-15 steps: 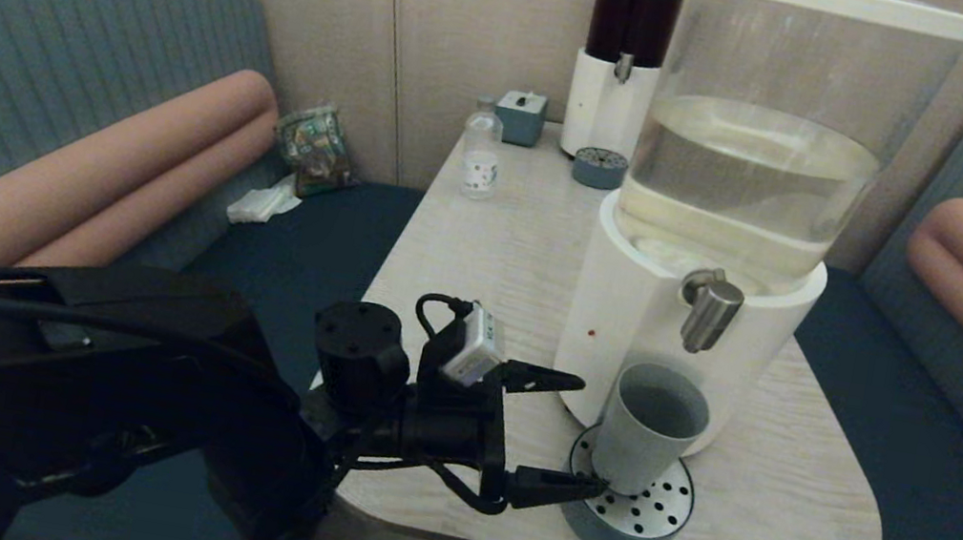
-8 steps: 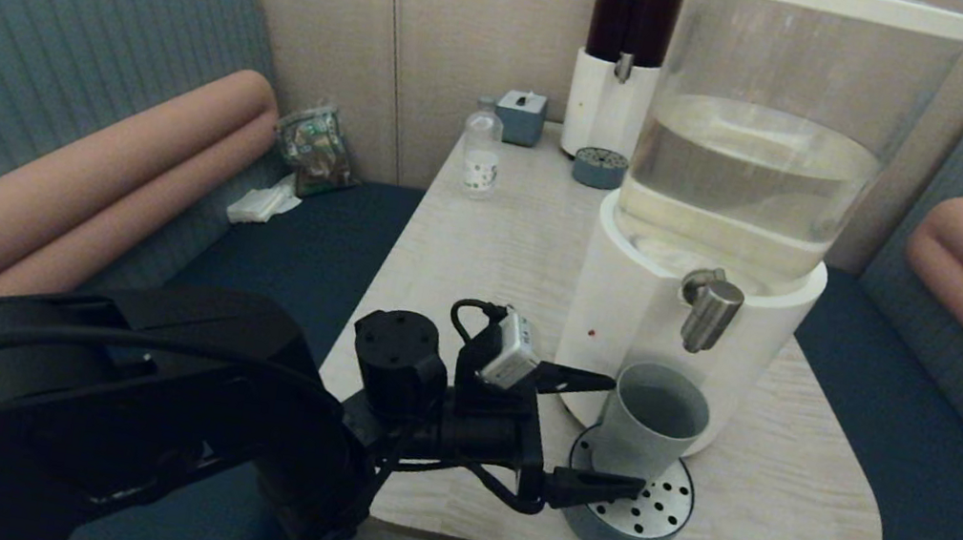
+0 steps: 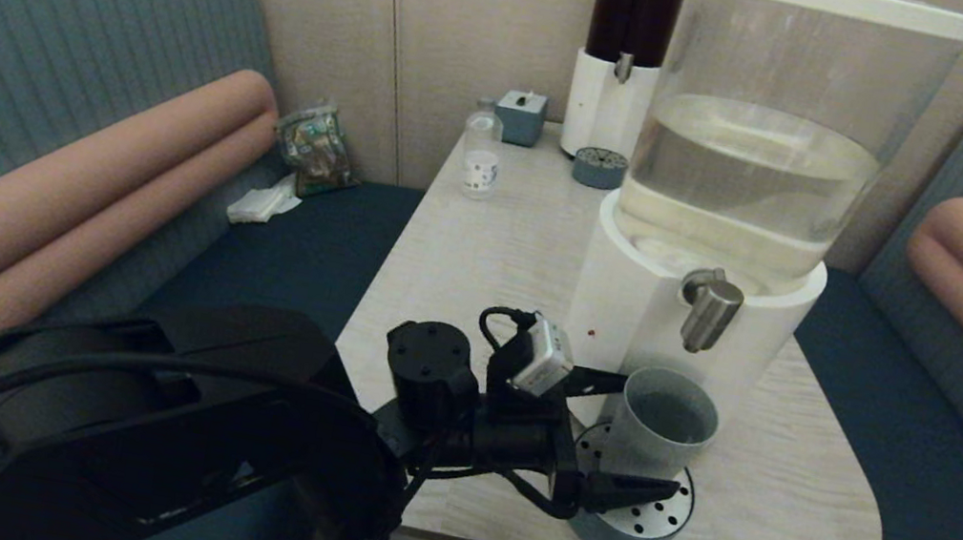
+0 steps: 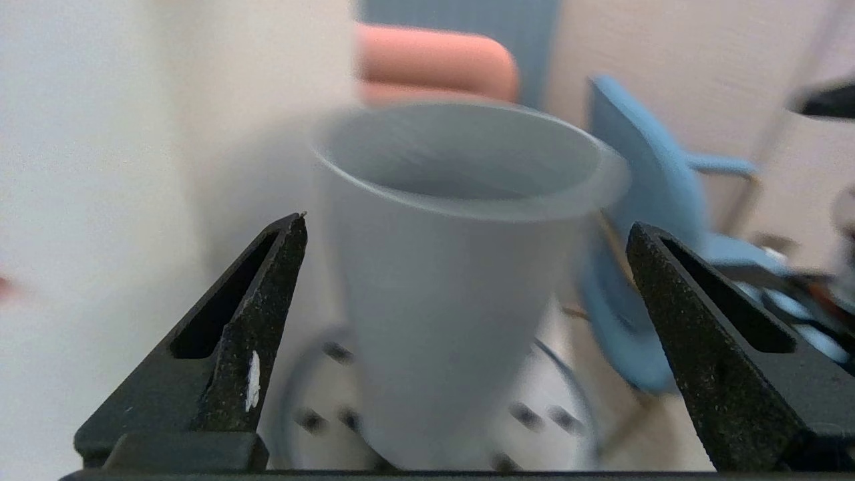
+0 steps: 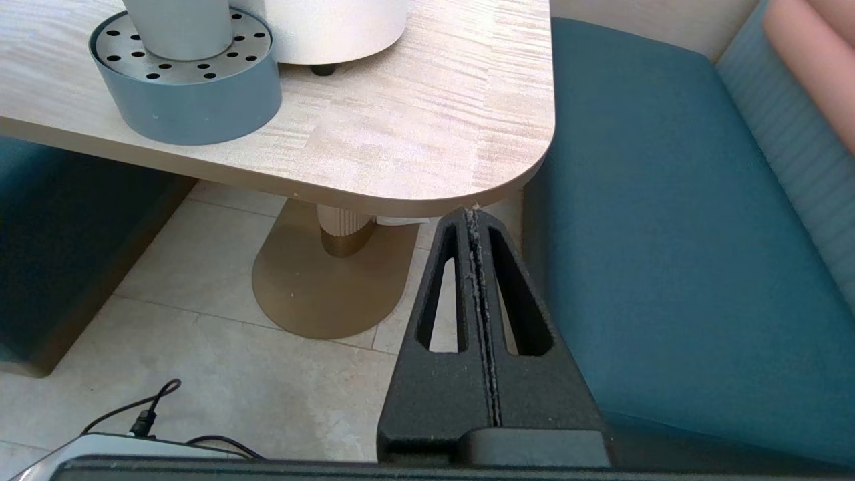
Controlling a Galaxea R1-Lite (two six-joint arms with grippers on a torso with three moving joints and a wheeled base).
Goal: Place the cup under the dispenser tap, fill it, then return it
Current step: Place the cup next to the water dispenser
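Note:
The left gripper isn't ready to close yet: its fingers stop short of the cup's middle (image 3: 656, 431), and the cup's base is on the perforated tray (image 3: 644, 523). The left gripper needs to move toward the cup first, then close on it.
The grey-green cup (image 3: 658, 433) stands on the round perforated tray (image 3: 644, 523), right under the brushed-steel dispenser tap (image 3: 709, 312) of the big clear-tank dispenser (image 3: 750, 158). My left gripper (image 3: 650, 437) is open, with one finger on each side of the cup. In the left wrist view the cup (image 4: 454, 287) fills the gap of the left gripper (image 4: 467, 222), and both fingers stand clear of its wall. My right gripper (image 5: 473, 214) is shut on nothing and parked low, beside the table's near right corner.
At the back of the table (image 3: 484, 251) stand the dark-liquid dispenser (image 3: 626, 61), its small tray (image 3: 599, 168), a clear bottle (image 3: 480, 154) and a small grey box (image 3: 520, 117). Teal benches flank the table. The tray sits near the front edge.
My left arm has reached forward and to the right, so the open fingers now straddle the cup. The cup's rim has shifted slightly to the right.

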